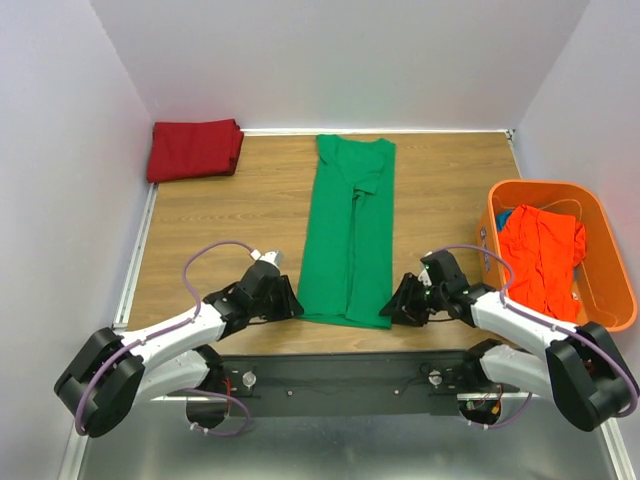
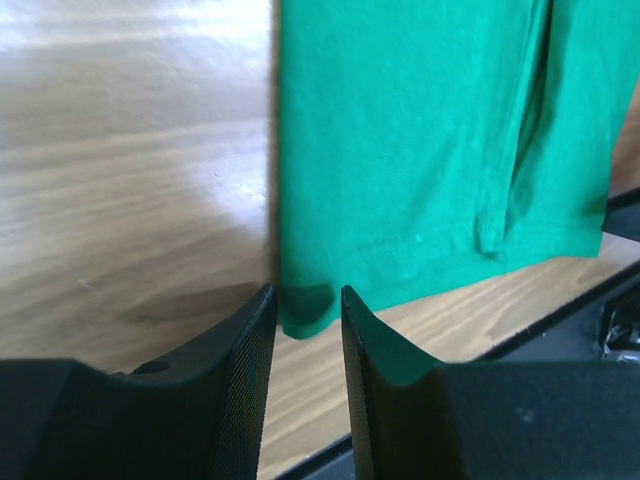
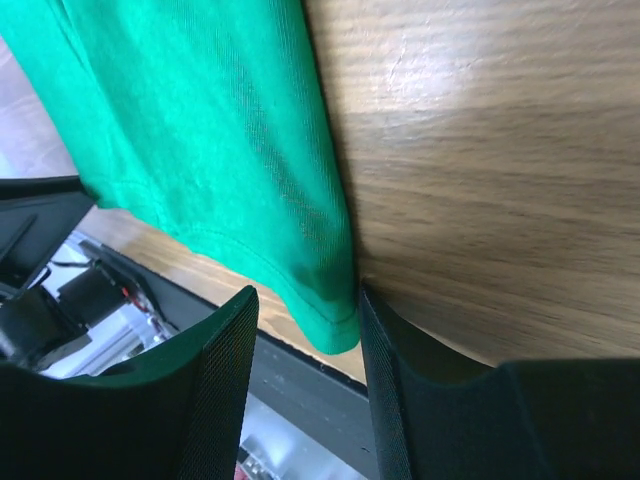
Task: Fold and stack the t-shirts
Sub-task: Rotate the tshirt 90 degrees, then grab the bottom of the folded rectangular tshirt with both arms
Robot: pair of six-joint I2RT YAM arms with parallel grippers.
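My left gripper should next pick up the green t-shirt (image 1: 350, 240) by its near hem corner (image 1: 306, 314), opposite the corner of my right gripper, to fold the hem evenly.
A bright green t-shirt (image 1: 350, 240) lies folded into a long narrow strip down the middle of the table. My left gripper (image 1: 292, 303) is at its near left corner. In the left wrist view the jaws of the left gripper (image 2: 305, 290) stand open, with the green t-shirt (image 2: 400, 130) corner just ahead of the gap. My right gripper (image 1: 392, 308) is at the near right corner. Its jaws (image 3: 307, 295) are open around the green t-shirt (image 3: 200, 130) hem corner. A dark red t-shirt (image 1: 194, 150) lies folded at the back left. An orange-red t-shirt (image 1: 540, 255) lies crumpled in the basket.
The orange plastic basket (image 1: 545, 185) stands at the right edge of the table, with a bit of blue cloth showing inside. White walls close the back and both sides. A black mounting rail (image 1: 350, 375) runs along the near edge between the arm bases.
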